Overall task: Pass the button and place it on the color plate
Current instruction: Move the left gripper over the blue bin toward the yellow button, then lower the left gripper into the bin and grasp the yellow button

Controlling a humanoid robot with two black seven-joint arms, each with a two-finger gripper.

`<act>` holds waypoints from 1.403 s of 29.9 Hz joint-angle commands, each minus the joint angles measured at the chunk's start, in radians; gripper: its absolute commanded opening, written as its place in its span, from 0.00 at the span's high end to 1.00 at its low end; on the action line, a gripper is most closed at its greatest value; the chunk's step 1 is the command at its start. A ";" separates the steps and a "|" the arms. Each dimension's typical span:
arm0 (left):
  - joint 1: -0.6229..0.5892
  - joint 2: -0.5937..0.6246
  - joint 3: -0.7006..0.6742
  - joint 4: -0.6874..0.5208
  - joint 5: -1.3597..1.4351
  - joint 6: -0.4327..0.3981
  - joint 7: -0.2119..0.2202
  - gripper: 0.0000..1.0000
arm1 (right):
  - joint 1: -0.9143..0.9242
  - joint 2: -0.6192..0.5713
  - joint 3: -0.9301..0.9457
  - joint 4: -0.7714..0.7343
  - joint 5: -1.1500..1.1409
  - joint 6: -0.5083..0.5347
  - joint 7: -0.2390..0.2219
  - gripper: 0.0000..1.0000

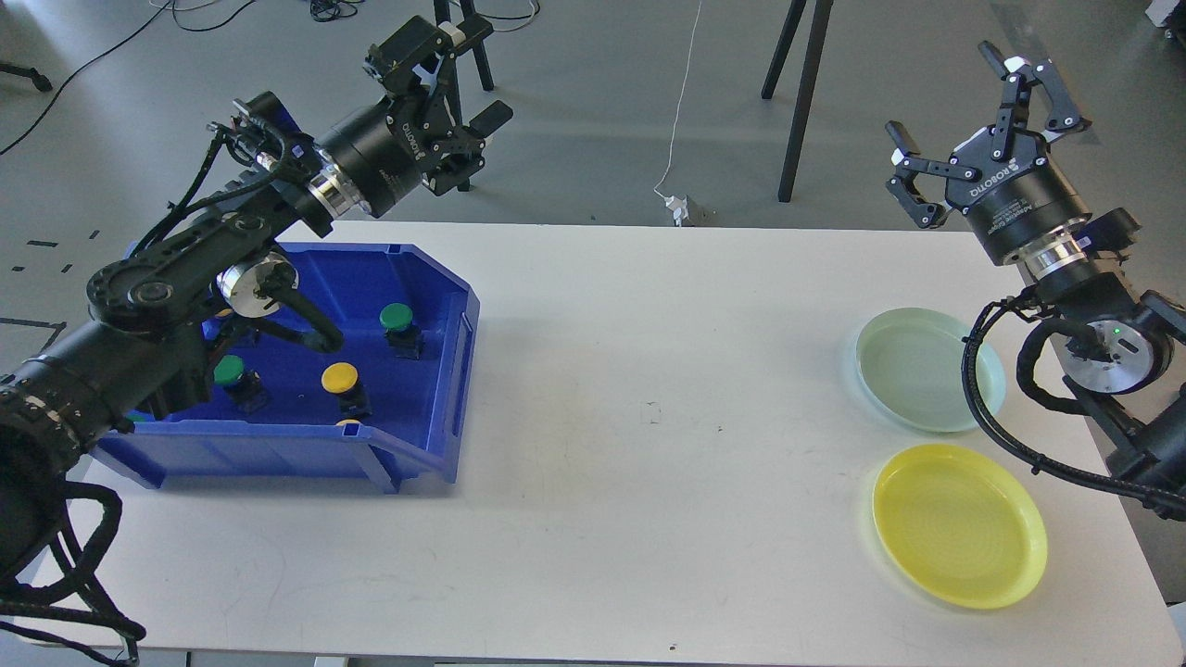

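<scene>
I will grab the end with the cap with my left gripper next, so the yellow button's dark body stays free for the pass.
A blue bin on the table's left holds several buttons: a green one at the back, another green one on the left, a yellow one in the middle. My left gripper hovers high above the bin's far edge, open and empty. On the right lie a pale green plate and, nearer me, a yellow plate, both empty. My right gripper is raised beyond the green plate, fingers spread open, holding nothing.
The white table spans the view, bare between the bin and the plates. Stand legs and a white cable are on the floor behind the table. My left arm covers part of the bin's left side.
</scene>
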 commanded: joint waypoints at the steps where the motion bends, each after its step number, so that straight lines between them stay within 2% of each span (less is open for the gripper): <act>1: 0.017 0.008 -0.030 0.002 -0.023 0.000 0.000 0.00 | 0.002 0.000 0.023 0.001 0.000 0.000 0.000 0.01; 5: 0.011 0.023 -0.044 0.005 -0.033 0.000 0.000 0.00 | 0.005 -0.004 0.051 -0.001 0.000 0.000 0.000 0.01; 9: 0.020 0.052 -0.113 0.003 -0.159 0.000 0.000 0.00 | 0.003 -0.021 0.060 0.001 0.008 0.000 0.000 0.01; 12: 0.060 0.065 -0.189 -0.053 -0.210 0.000 0.000 0.00 | 0.005 -0.021 0.060 0.001 0.008 0.000 0.001 0.01; 17: 0.140 0.078 -0.445 -0.159 -0.234 0.000 0.000 0.00 | 0.005 -0.039 0.060 0.002 0.009 0.000 0.000 0.01; 19: 0.145 0.167 -0.444 -0.219 -0.234 0.000 0.000 0.00 | 0.003 -0.052 0.060 0.004 0.009 0.000 0.001 0.01; 22: 0.126 0.311 -0.317 -0.328 -0.213 0.000 0.000 0.00 | 0.000 -0.063 0.060 0.002 0.009 0.000 0.001 0.01; 24: 0.068 0.406 -0.192 -0.420 -0.146 0.000 0.000 0.00 | -0.003 -0.064 0.060 -0.001 0.009 0.000 0.001 0.01; 29: -0.097 0.558 0.129 -0.632 0.239 0.000 0.000 0.00 | -0.008 -0.058 0.055 0.001 0.009 0.000 0.001 0.01; 30: -0.142 0.563 0.219 -0.647 0.310 0.025 0.000 0.00 | -0.009 -0.058 0.055 -0.001 0.009 0.000 0.001 0.01; 34: -0.320 0.553 0.584 -0.634 0.555 0.214 0.000 0.01 | -0.021 -0.056 0.059 0.002 0.009 0.000 0.001 0.01; 39: -0.476 0.502 0.928 -0.514 0.844 0.225 0.000 0.01 | -0.037 -0.063 0.060 0.002 0.009 0.000 0.001 0.01; 42: -0.501 0.482 1.010 -0.473 0.907 0.225 0.000 0.01 | -0.046 -0.063 0.062 -0.001 0.009 0.000 0.001 0.01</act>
